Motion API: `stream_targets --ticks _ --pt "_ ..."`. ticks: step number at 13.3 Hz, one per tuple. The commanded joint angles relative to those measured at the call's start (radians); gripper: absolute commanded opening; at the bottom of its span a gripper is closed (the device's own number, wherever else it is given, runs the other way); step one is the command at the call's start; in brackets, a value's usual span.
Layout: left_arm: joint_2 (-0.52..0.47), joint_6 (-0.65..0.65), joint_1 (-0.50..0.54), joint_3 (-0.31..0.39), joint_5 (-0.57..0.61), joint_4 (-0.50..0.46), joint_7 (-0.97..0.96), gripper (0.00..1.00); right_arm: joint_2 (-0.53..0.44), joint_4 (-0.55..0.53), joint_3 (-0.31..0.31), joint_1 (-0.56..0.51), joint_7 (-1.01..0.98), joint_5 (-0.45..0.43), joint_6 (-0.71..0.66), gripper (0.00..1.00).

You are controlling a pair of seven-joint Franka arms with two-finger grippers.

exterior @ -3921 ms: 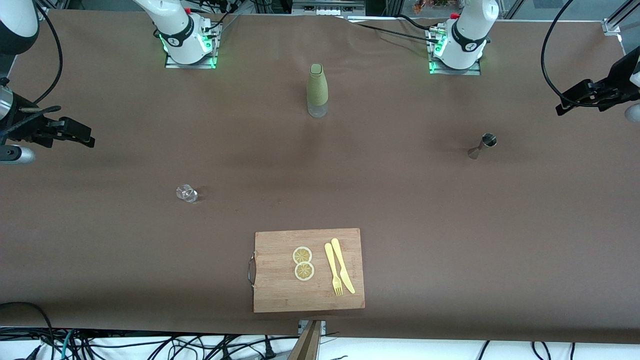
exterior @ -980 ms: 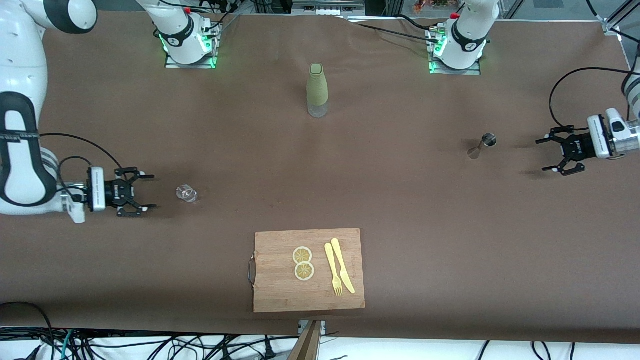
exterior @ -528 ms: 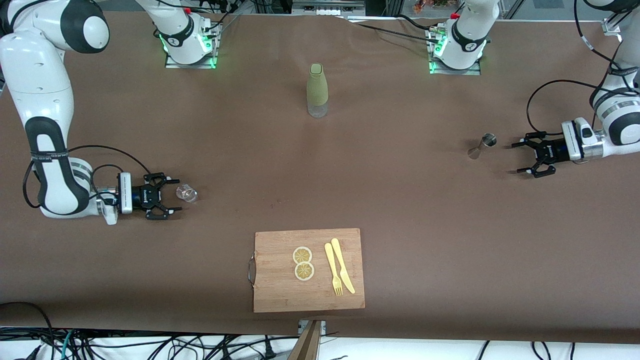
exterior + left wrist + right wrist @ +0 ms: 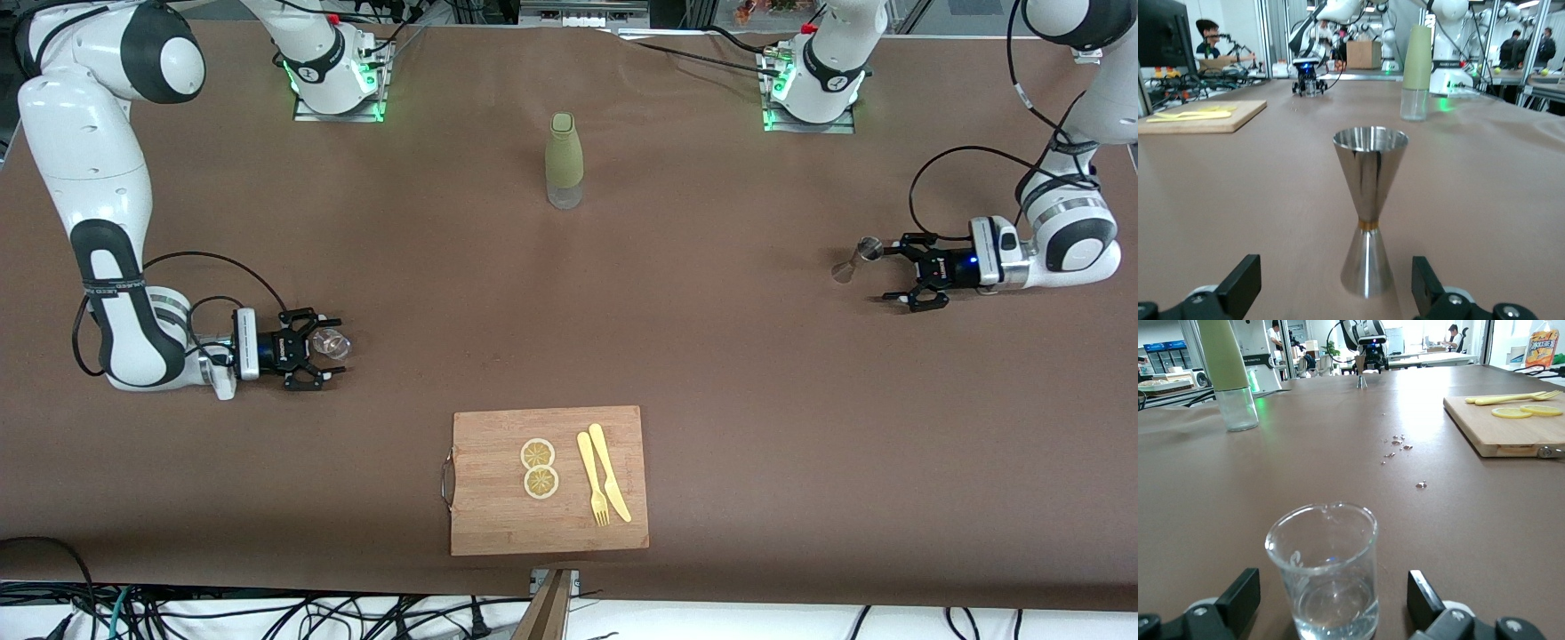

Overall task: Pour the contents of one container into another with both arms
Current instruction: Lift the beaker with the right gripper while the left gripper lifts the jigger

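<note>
My fingers are short of the jigger's middle (image 4: 856, 260) (image 4: 1368, 225) and would miss if I closed now. My left gripper should first move toward the jigger's middle, then close on it.
A small clear glass beaker (image 4: 333, 341) with a little liquid stands on the brown table toward the right arm's end. My right gripper (image 4: 327, 349) lies low at the table, open, one finger on each side of the beaker (image 4: 1325, 570) without touching it. A steel jigger (image 4: 855, 259) stands upright toward the left arm's end. My left gripper (image 4: 889, 274) is open and level with it. In the left wrist view the jigger (image 4: 1368, 213) stands just ahead of the gap between the black fingertips (image 4: 1243, 283), untouched.
A green-sleeved bottle (image 4: 564, 160) stands mid-table between the arm bases. A wooden cutting board (image 4: 498, 524) with two lemon slices, a yellow fork and a yellow knife lies nearest the front camera. Small droplets (image 4: 1398, 443) dot the table.
Both arms have swept in from the table ends and dropped low. The right gripper has slid around the beaker; the left gripper has closed the gap to the jigger.
</note>
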Motion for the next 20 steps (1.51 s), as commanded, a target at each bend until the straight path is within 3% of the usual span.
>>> stream_targets --ticks 1,2,3,5,6,9,15,18,20 --pt "0.040 -0.028 -0.037 0.023 -0.045 -0.004 0.319 0.99 0.025 0.026 0.002 0.008 -0.015 0.019 -0.019 0.86" --pt "0.040 -0.029 -0.046 0.020 -0.045 -0.004 0.321 0.99 0.023 0.025 0.002 0.010 -0.021 0.019 -0.021 0.61" --pt "0.042 -0.037 -0.051 0.020 -0.045 -0.004 0.321 0.99 0.025 0.023 0.002 0.010 -0.021 0.019 -0.021 0.43" --pt "0.040 -0.042 -0.051 0.020 -0.040 -0.004 0.348 0.90 0.032 0.022 0.002 0.008 -0.024 0.021 -0.023 0.24" --pt "0.042 -0.046 -0.051 0.020 -0.032 -0.009 0.354 0.88 0.034 0.022 0.002 0.008 -0.024 0.021 -0.030 0.08" --pt "0.042 -0.056 -0.051 0.021 -0.028 -0.029 0.389 0.84 0.034 0.022 0.002 0.004 -0.013 0.022 -0.047 0.00" --pt "0.035 -0.060 -0.048 0.021 0.030 -0.049 0.411 0.76 0.026 0.026 0.005 0.011 0.037 0.113 -0.102 0.00" --pt "0.035 -0.071 -0.045 0.023 0.040 -0.050 0.413 0.74 0.017 0.026 0.056 0.021 0.101 0.128 -0.164 0.00" --pt "0.035 -0.071 -0.045 0.023 0.054 -0.052 0.413 0.72 0.012 0.043 0.073 0.063 0.192 0.093 -0.226 0.00"
